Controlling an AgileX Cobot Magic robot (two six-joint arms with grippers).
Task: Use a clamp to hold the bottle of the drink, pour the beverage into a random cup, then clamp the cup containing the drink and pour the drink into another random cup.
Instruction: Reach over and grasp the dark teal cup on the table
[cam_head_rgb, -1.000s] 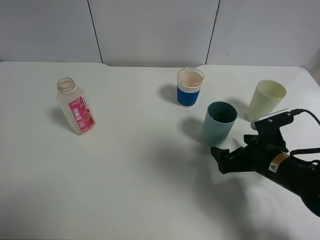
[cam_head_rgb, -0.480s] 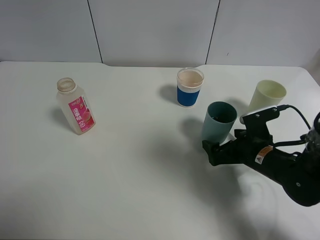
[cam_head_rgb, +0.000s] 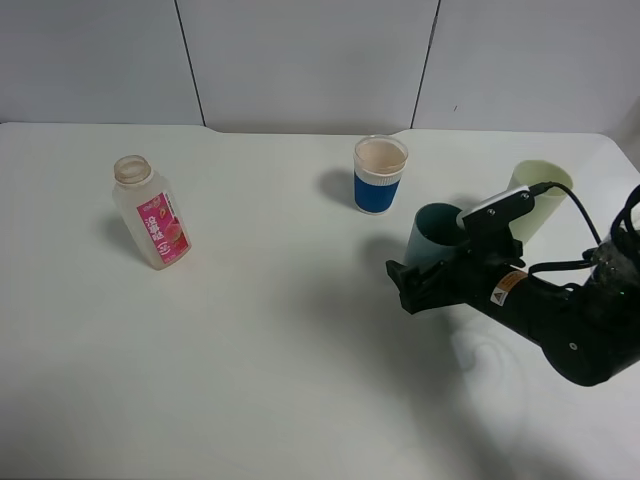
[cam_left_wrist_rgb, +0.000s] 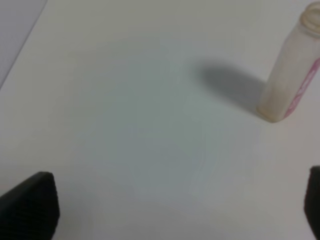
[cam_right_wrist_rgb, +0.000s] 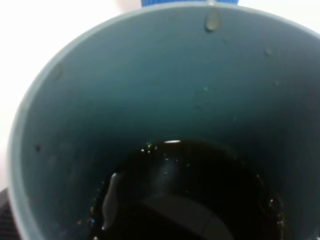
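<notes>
The fingers of my right gripper reach forward along the teal cup's lower side (cam_head_rgb: 423, 250), and its rim (cam_head_rgb: 438, 205) is centred, so my gripper should close on the teal cup.
The empty clear bottle (cam_head_rgb: 150, 215) with a pink label stands at the left; it also shows in the left wrist view (cam_left_wrist_rgb: 290, 75). A teal cup (cam_head_rgb: 432, 232) holds dark liquid (cam_right_wrist_rgb: 185, 195) and fills the right wrist view. My right gripper (cam_head_rgb: 408, 285) is open at the teal cup's near side, right up against it. A blue cup with a white rim (cam_head_rgb: 380, 175) stands behind. A pale green cup (cam_head_rgb: 538, 190) is partly hidden by my right arm. My left gripper (cam_left_wrist_rgb: 170, 215) is wide open and empty above the bare table, away from the bottle.
The white table (cam_head_rgb: 260, 360) ends at a grey panelled wall at the back. The right arm's cable (cam_head_rgb: 585, 225) loops over the pale green cup. The blue cup's rim (cam_right_wrist_rgb: 190, 2) shows just beyond the teal cup.
My right gripper has moved left and forward, closing in on the teal cup until it stands against it. Bottle and cups have not moved.
</notes>
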